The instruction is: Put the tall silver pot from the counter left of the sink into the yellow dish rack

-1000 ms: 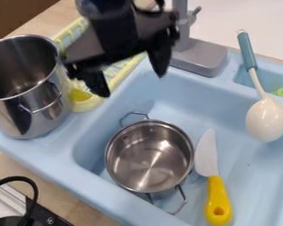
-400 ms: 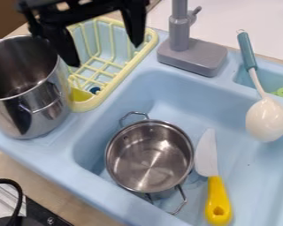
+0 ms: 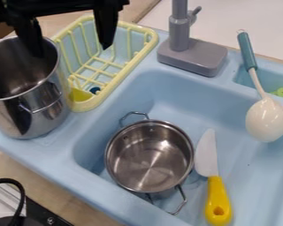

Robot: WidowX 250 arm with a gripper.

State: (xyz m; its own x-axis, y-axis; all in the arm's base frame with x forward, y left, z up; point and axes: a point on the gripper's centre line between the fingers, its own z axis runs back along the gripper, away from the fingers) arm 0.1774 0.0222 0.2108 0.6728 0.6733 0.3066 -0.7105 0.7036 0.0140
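Observation:
My gripper grabs the rim of the tall steel pot next, to move the pot into the yellow dish rack.
The black gripper (image 3: 70, 47) hangs open at the upper left, nothing between its fingers. One finger is over the right rim of the tall steel pot (image 3: 40, 103), the other over the yellow dish rack (image 3: 117, 75). A smaller steel pot (image 3: 148, 156) sits upright and empty in the blue sink, its two wire handles out. Right beside it lies a knife (image 3: 218, 198) with a yellow handle and grey blade. A white spoon (image 3: 266, 120) with a teal handle rests across the sink's back right edge.
The grey faucet (image 3: 191, 55) stands on the back rim of the blue sink (image 3: 227, 95). Green pieces (image 3: 282, 92) lie in the small compartment at right. At the lower left are a black cable (image 3: 17, 198) and part of a stove (image 3: 40, 214).
The gripper has moved left and up, away from the faucet, uncovering the dish rack. The pots, knife and spoon have not moved.

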